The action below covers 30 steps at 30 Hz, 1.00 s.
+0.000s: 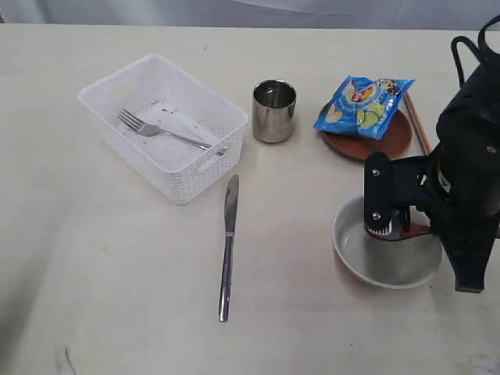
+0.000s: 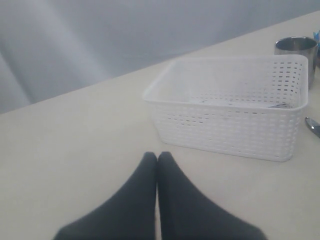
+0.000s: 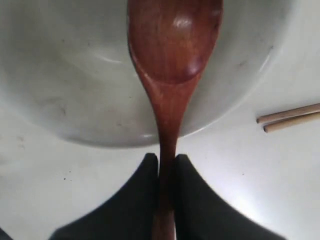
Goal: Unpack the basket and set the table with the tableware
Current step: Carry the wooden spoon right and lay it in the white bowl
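The spoon's head point(image 3: 174, 40) hangs inside the off-white bowl's rim, so my right gripper should release the spoon.
My right gripper point(image 3: 166, 160) is shut on the handle of the reddish-brown wooden spoon point(image 3: 175, 45), whose head hangs over the inside of the off-white bowl point(image 3: 65, 75). The exterior view shows this gripper point(image 1: 393, 226) at the bowl point(image 1: 391, 266) on the right of the table point(image 1: 94, 258). In the white basket point(image 1: 168, 168) only the fork point(image 1: 156, 130) remains. The knife point(image 1: 227, 250) lies on the table, and the steel cup point(image 1: 273, 111) stands upright. The plate point(image 1: 383, 144) lies beside the chopsticks point(image 1: 417, 125). My left gripper point(image 2: 157, 156) is shut and empty, short of the basket point(image 2: 230, 120).
A blue snack bag point(image 1: 364, 104) lies on the plate. The chopsticks point(image 3: 290, 117) rest on the table next to the bowl. In the left wrist view the cup point(image 2: 295, 46) stands behind the basket, and the knife tip point(image 2: 313, 126) shows beside it.
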Each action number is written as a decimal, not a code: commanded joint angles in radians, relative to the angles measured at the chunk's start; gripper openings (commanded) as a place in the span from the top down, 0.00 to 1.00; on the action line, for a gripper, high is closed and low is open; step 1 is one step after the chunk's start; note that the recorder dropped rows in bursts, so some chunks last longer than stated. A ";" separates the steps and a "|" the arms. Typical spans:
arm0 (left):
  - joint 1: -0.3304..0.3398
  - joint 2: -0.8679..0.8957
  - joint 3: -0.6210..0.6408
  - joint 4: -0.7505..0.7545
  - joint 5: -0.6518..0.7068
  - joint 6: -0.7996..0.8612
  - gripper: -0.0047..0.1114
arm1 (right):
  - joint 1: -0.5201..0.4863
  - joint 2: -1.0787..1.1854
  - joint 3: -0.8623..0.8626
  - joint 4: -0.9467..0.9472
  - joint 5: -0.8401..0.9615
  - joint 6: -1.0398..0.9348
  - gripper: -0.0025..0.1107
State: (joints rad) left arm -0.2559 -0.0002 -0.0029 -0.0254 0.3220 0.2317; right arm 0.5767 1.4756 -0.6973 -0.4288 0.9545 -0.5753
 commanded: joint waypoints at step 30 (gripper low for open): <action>-0.006 0.000 0.003 -0.005 0.001 -0.004 0.96 | -0.004 -0.342 -0.092 0.059 0.267 0.407 0.54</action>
State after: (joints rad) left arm -0.2559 -0.0002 -0.0029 -0.0254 0.3220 0.2317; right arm 0.5767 1.2123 -0.7840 -0.3532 1.2034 -0.2821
